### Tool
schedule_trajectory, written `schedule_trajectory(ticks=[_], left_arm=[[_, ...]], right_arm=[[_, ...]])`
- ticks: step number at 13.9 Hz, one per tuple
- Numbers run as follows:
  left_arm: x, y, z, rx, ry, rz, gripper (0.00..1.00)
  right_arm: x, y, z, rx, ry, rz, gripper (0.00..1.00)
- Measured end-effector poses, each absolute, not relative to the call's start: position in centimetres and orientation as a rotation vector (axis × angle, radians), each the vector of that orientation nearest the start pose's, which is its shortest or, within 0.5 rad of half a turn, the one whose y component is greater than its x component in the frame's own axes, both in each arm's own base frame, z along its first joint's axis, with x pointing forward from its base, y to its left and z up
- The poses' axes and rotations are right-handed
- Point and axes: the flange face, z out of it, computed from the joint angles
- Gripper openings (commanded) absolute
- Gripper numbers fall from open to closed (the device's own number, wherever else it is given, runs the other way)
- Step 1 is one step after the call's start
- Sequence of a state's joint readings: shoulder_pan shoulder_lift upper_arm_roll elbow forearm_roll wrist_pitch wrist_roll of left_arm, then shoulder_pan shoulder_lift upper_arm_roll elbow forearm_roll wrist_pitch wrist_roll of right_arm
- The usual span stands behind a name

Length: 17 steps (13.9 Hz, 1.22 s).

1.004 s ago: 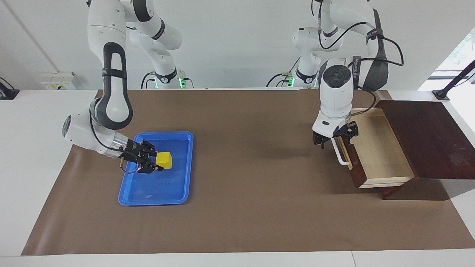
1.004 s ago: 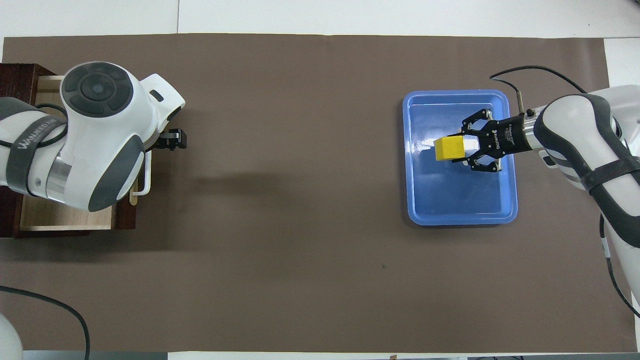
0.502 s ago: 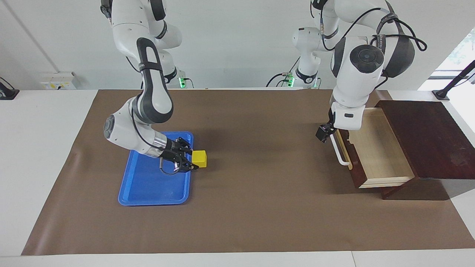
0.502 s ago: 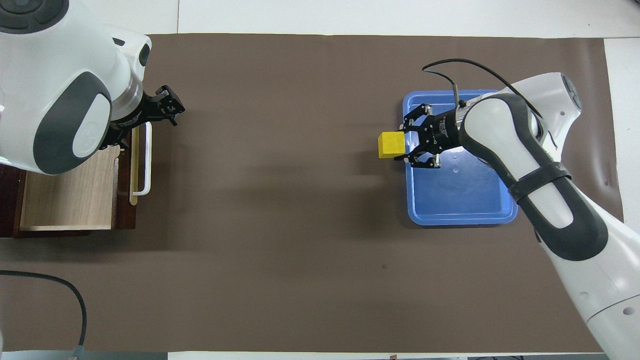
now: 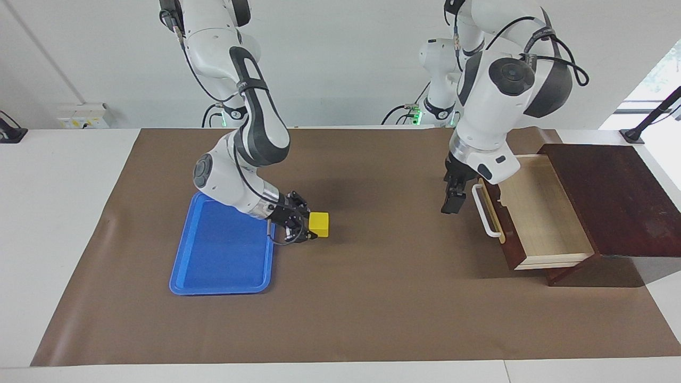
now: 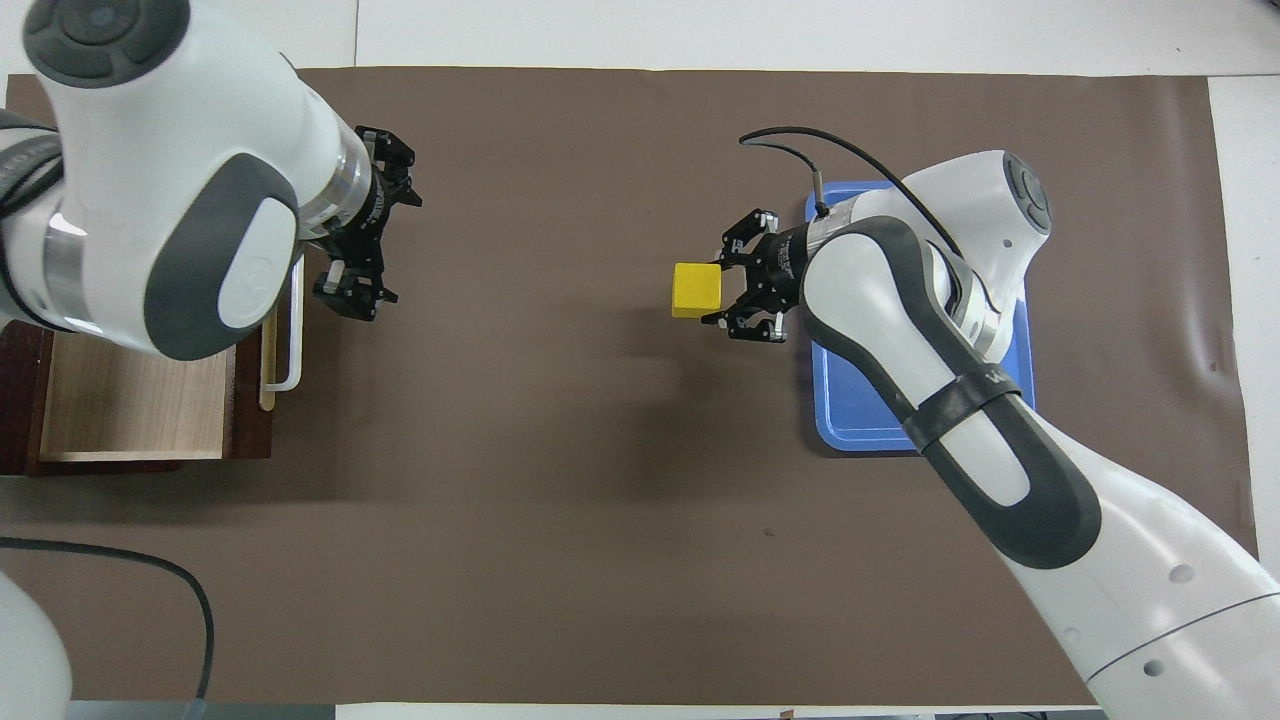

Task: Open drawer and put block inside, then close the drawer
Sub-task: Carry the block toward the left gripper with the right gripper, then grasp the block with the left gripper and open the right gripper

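My left gripper grabs the yellow block (image 5: 320,224) by its loose end that sticks out next, since my right gripper's fingers cover the block's other end.
My right gripper (image 5: 313,227) is shut on the small yellow block (image 5: 320,224) and holds it over the brown mat, just off the blue tray's edge toward the left arm's end. The block also shows in the overhead view (image 6: 697,289), in front of the right gripper (image 6: 716,291). The drawer (image 5: 542,213) stands pulled open from its dark wooden box (image 5: 612,197), with its pale interior empty and its white handle (image 5: 485,213) facing the table's middle. My left gripper (image 5: 452,201) hangs open over the mat beside the handle (image 6: 290,330), apart from it; it also shows from overhead (image 6: 378,240).
The blue tray (image 5: 223,250) lies empty on the mat toward the right arm's end, partly under the right arm in the overhead view (image 6: 870,400). The brown mat (image 5: 372,292) covers most of the table. A black cable (image 6: 120,575) lies at the robots' edge.
My right gripper has carried the block out of the tray toward the left arm's end. My left gripper has risen from the handle and swung out over the mat. The drawer has stayed open.
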<state>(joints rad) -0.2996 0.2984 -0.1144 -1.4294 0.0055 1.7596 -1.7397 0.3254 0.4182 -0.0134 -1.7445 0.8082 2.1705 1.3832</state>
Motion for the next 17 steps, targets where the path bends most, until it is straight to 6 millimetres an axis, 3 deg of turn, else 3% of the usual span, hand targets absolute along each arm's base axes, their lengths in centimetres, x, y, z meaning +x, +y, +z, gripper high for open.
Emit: schedule_trajectory(ticks=[2, 4, 8, 9, 16, 17], left_arm=[[60.3, -28.3, 52.2, -2.402, -2.188, 0.013, 1.00], [59.7, -30.9, 50.3, -2.374, -2.210, 0.045, 1.00], [57.2, -38.0, 43.8, -2.301, -2.159, 0.046, 1.00], [56.9, -38.6, 43.1, -2.290, -2.155, 0.040, 1.00], [57.1, -37.9, 41.8, -2.257, -2.152, 0.037, 1.00], [57.1, -37.9, 41.8, -2.256, -2.153, 0.037, 0.88]], right_arm=[[61.7, 27.3, 35.6, -1.883, 1.813, 0.659, 0.00], [60.9, 30.8, 36.2, -1.871, 1.809, 0.669, 0.00], [60.2, 34.0, 37.2, -1.873, 1.790, 0.689, 0.00], [60.1, 34.3, 37.2, -1.874, 1.789, 0.691, 0.00], [60.1, 34.3, 37.1, -1.875, 1.791, 0.692, 0.00], [60.1, 34.3, 37.0, -1.875, 1.792, 0.692, 0.00]])
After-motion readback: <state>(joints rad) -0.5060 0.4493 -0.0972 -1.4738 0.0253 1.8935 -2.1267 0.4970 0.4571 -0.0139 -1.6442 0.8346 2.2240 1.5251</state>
